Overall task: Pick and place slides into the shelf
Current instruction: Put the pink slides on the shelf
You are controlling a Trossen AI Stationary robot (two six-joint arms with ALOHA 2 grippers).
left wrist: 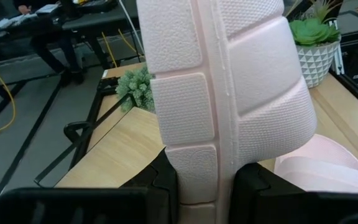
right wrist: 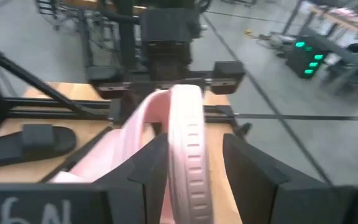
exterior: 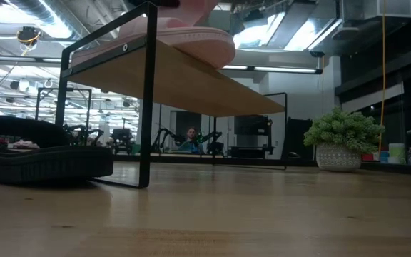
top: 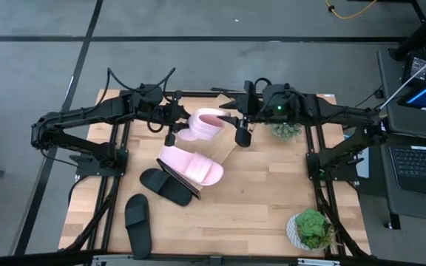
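The robot's right gripper next needs to take the pale pink slide by its toe end [top: 221,116], so that the slide can go into the shelf [top: 217,151].
My left gripper [top: 174,124] is shut on a pale pink slide [top: 205,123], held in the air over the table's far middle. My right gripper [top: 235,127] faces it from the right, open, a finger on each side of the slide's free end [right wrist: 188,155]. A second pink slide [top: 191,167] lies on the slanted shelf [top: 217,151], also seen on the board [exterior: 191,78] in the low view. One black slide [top: 165,185] lies at the shelf's lower edge. Another black slide [top: 137,222] lies flat on the table near the front left. My left gripper pinches the pink slide's end nearest it [left wrist: 197,180] between its two fingers [left wrist: 160,186], coming about level from the table's left. The slide stands on edge, its ribbed sole [left wrist: 229,93] facing the wrist camera, lifted clear of the shelf and table. My right gripper has the slide's rim between its open fingers [right wrist: 238,168]; whether either finger touches it, I cannot tell.
A small plant [top: 285,131] stands at the far right just behind my right gripper, and a potted plant [top: 309,227] at the near right. The table's middle and right show bare wood. A laptop [top: 420,162] sits beyond the right edge.
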